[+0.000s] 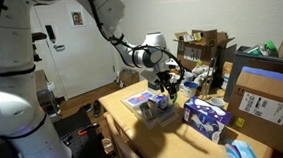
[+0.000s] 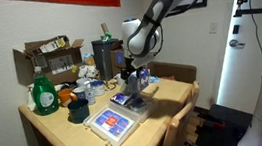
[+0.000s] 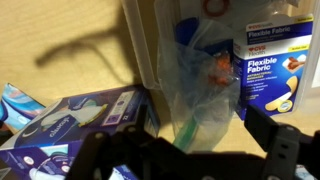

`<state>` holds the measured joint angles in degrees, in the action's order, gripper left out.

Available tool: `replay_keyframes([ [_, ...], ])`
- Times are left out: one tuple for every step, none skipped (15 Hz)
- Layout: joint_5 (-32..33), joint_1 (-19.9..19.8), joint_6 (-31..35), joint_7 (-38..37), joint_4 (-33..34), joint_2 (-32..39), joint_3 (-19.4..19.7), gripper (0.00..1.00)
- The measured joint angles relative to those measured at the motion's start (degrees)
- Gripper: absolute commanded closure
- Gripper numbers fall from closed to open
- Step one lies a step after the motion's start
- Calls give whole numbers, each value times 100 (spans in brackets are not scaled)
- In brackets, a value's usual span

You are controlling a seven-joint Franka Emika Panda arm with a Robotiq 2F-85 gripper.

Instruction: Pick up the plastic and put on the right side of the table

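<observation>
The near end of the bag with the green zip reaches up between both fingers in the wrist view, so my gripper will close on the bag.
In the wrist view a clear plastic bag [image 3: 200,85] with a green zip strip sticks up out of an open clear plastic case on the light-brown wooden table [image 3: 90,50], between blue boxes. My gripper [image 3: 188,150] hovers just above the bag, its dark fingers spread wide on either side of the bag's near end, open and holding nothing. In both exterior views the gripper [image 1: 165,83] [image 2: 132,79] points down over the middle of the table [image 1: 135,130] [image 2: 69,139]. The bag itself is hard to make out there.
A "Flexible Fabric" bandage box [image 3: 275,70] lies beside the bag, with a blue packet [image 3: 80,115] on its other side. A flat blue-and-white box [image 2: 112,124], a green bottle [image 2: 43,94], a dark cup [image 2: 77,111] and open cardboard boxes [image 2: 49,58] [image 1: 268,95] crowd the table.
</observation>
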<state>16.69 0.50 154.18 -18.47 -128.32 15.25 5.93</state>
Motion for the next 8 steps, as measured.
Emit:
replay_keyframes([
  [0,24,0,0,59,60,9,31],
  [0,30,0,0,70,72,10,40],
  [0,51,0,0,99,97,12,47],
  [0,77,0,0,117,113,14,55],
  [0,96,0,0,127,119,14,64],
  [0,116,0,0,134,119,16,70],
  [0,139,0,0,137,119,21,79],
  [0,155,0,0,138,119,28,86],
])
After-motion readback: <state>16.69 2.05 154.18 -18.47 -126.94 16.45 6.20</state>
